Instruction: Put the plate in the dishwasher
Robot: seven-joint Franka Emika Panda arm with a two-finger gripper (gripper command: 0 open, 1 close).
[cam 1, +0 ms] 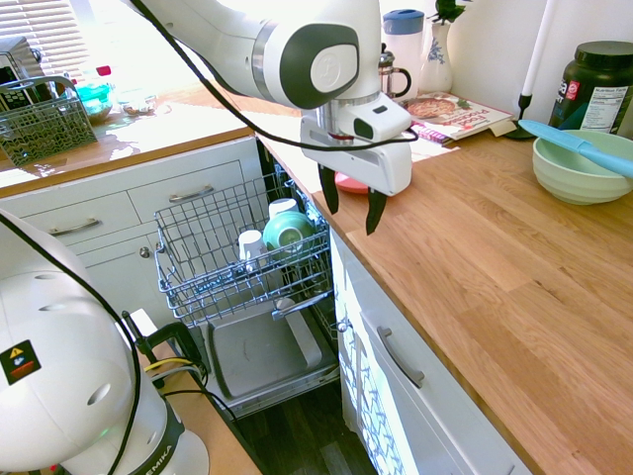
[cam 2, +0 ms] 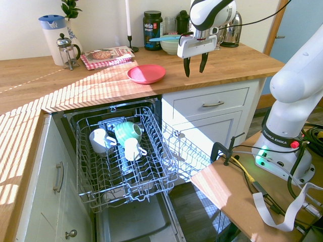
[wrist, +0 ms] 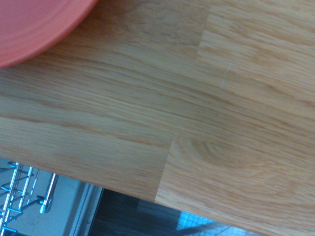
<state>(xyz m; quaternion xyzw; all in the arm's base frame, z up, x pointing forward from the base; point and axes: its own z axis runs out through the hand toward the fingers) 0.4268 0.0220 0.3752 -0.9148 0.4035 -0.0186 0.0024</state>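
Note:
The plate point(cam 2: 146, 73) is lying flat and is far wider than my open fingers. My gripper will next pinch the plate by its raised rim point(cam 2: 162, 73).
The coral plate point(cam 2: 146, 73) lies flat on the wooden counter near its front edge, just above the open dishwasher point(cam 2: 121, 156). In the first exterior view only a red sliver of the plate point(cam 1: 346, 183) shows behind the hand. My gripper point(cam 2: 195, 65) hangs open a little above the counter, to the plate's side and apart from it, with nothing between its fingers point(cam 1: 351, 206). The wrist view shows the plate's rim point(wrist: 34, 24) in one corner and bare wood below it. The dishwasher's wire rack point(cam 1: 237, 262) is pulled out over the lowered door.
Two white mugs point(cam 2: 101, 140) and a teal cup point(cam 2: 127, 132) sit in the rack. Behind the gripper stand a pale green bowl with a blue utensil point(cam 2: 171, 44), a dark tub point(cam 2: 152, 30) and a kettle point(cam 2: 232, 27). A magazine point(cam 2: 107, 55) and French press point(cam 2: 67, 50) are further along.

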